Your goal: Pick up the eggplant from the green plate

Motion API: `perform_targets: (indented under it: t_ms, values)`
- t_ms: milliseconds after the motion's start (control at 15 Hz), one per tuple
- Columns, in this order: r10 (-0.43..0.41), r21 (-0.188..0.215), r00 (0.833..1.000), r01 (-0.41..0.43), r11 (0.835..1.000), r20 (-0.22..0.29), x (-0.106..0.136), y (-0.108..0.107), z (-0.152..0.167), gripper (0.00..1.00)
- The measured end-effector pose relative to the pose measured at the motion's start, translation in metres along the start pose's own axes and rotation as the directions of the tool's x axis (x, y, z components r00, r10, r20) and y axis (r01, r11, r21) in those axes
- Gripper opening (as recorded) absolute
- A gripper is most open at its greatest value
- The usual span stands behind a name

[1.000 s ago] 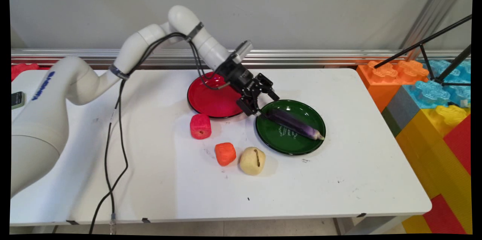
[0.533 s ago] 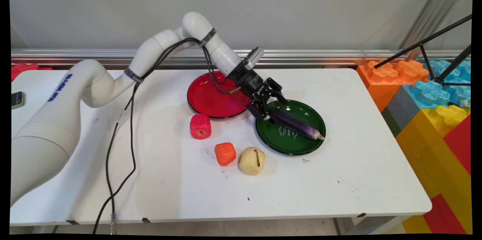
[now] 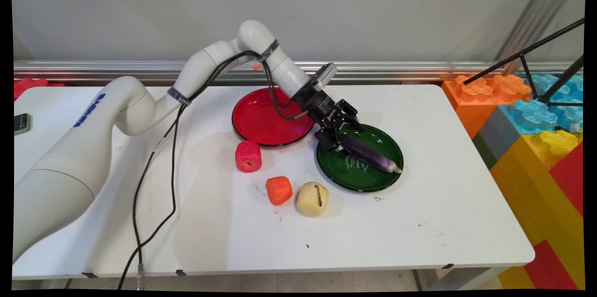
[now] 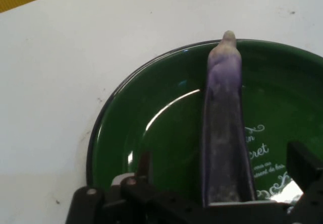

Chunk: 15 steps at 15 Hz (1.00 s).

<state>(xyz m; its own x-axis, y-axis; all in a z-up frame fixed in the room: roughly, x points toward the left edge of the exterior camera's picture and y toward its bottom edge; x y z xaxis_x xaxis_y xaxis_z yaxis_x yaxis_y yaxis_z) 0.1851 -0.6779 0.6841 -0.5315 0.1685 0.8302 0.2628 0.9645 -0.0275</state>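
Note:
The purple eggplant needs to come off the green plate (image 3: 361,179) to empty it, so next my gripper needs to grab the eggplant by its thick dark end (image 3: 351,145), opposite the pale tip.
A purple eggplant (image 3: 373,157) lies slantwise in a green plate (image 3: 361,179) right of the table's middle. My gripper (image 3: 345,141) is low over the plate's left rim, open, with its fingers on either side of the eggplant's thick upper-left end. In the hand view the eggplant (image 4: 224,108) runs up from between the two fingers (image 4: 145,164), its pale tip pointing away across the green plate (image 4: 151,133). I cannot tell whether the fingers touch it.
An empty red plate (image 3: 261,122) sits just left of the green one, behind the arm. In front lie a red block (image 3: 248,156), an orange block (image 3: 279,190) and a beige potato-like piece (image 3: 312,198). Big coloured bricks (image 3: 536,124) stand off the table's right end.
The arm has reached to the right and lower, from the gap between the plates onto the green plate. The open fingers now straddle the eggplant's end. The eggplant has not moved.

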Motion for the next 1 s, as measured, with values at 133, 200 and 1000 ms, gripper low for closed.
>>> perform_targets:
  t_ms: [133,200,1000]
  values:
    - [0.003,0.000,1.000,-0.003,1.000,-0.001,0.000,-0.003,0.004,1.00]
    - [0.005,0.000,1.000,-0.005,1.000,-0.001,0.000,-0.004,0.006,1.00]
    - [0.010,-0.011,1.000,-0.010,1.000,0.004,-0.005,-0.008,0.015,0.00]
